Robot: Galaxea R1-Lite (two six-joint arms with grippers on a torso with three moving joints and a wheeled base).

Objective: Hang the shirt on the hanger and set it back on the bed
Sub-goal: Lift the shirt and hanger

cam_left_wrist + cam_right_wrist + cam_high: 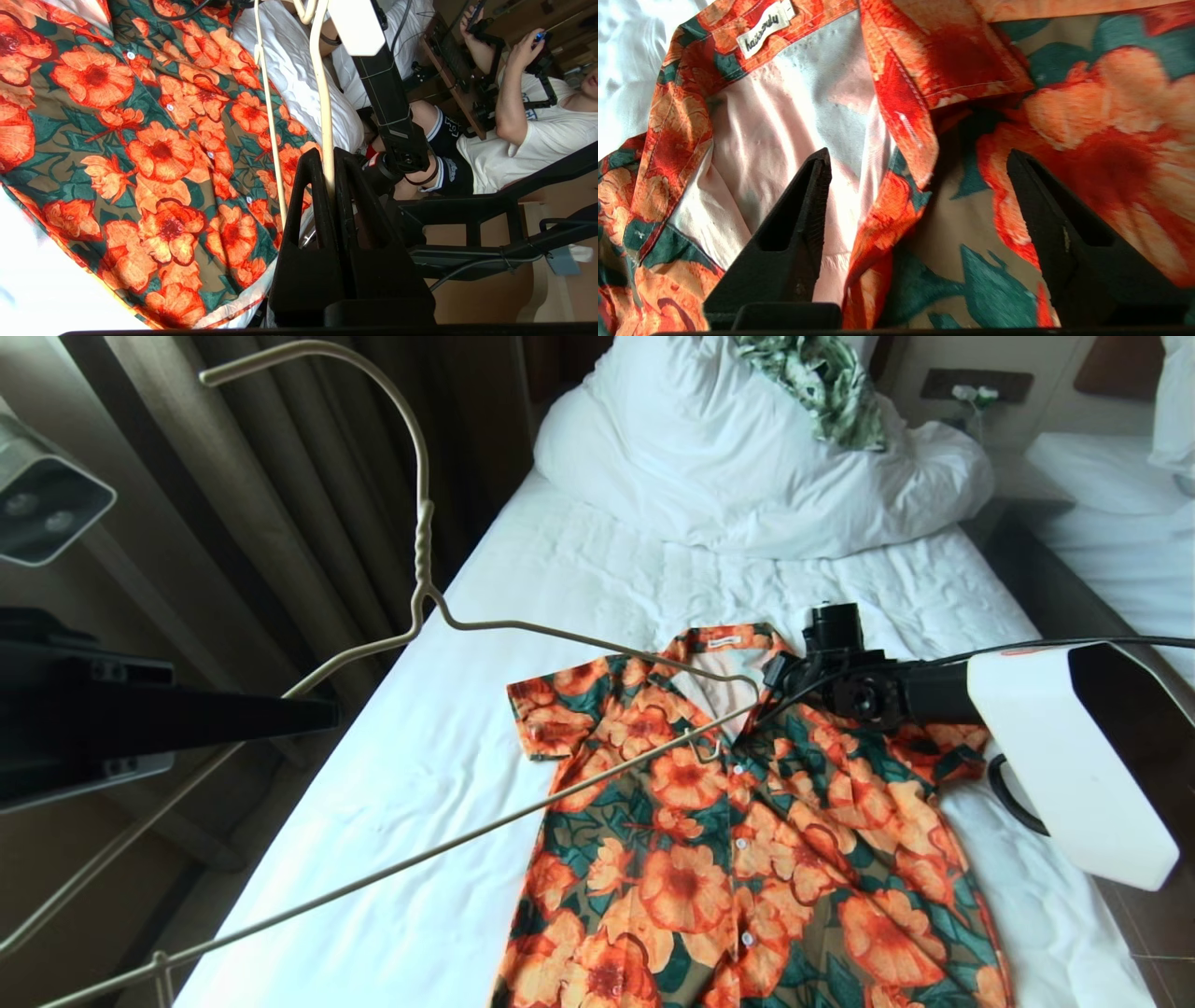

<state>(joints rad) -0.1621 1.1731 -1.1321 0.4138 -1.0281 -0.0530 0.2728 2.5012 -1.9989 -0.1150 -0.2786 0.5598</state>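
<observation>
One gripper finger is well outside the collar flap [910, 133], so my right gripper needs to move toward the shirt's lining [780, 126] before it closes on the collar flap.
The shirt [691, 859] lies flat and buttoned on the bed [420, 756], collar toward the pillow, with its pale lining showing at the open neck. The cream wire hanger [425, 523] hangs tilted above the bed's left side, and its far corner [742, 689] reaches the open collar. My left gripper [327, 156] is shut on the hanger's wire [322, 93] high at the bed's left side. My right gripper [919, 153] is open just above the collar [901, 107]; one finger is over the lining, the other over the flowered front, with nothing pinched between them.
A white pillow and bunched duvet [728, 457] lie at the head of the bed under a green-and-white leaf-print cloth [822, 383]. Curtains [280, 476] hang along the left side. A second bed [1120, 504] stands to the right. A seated person [514, 140] is beyond the foot of the bed.
</observation>
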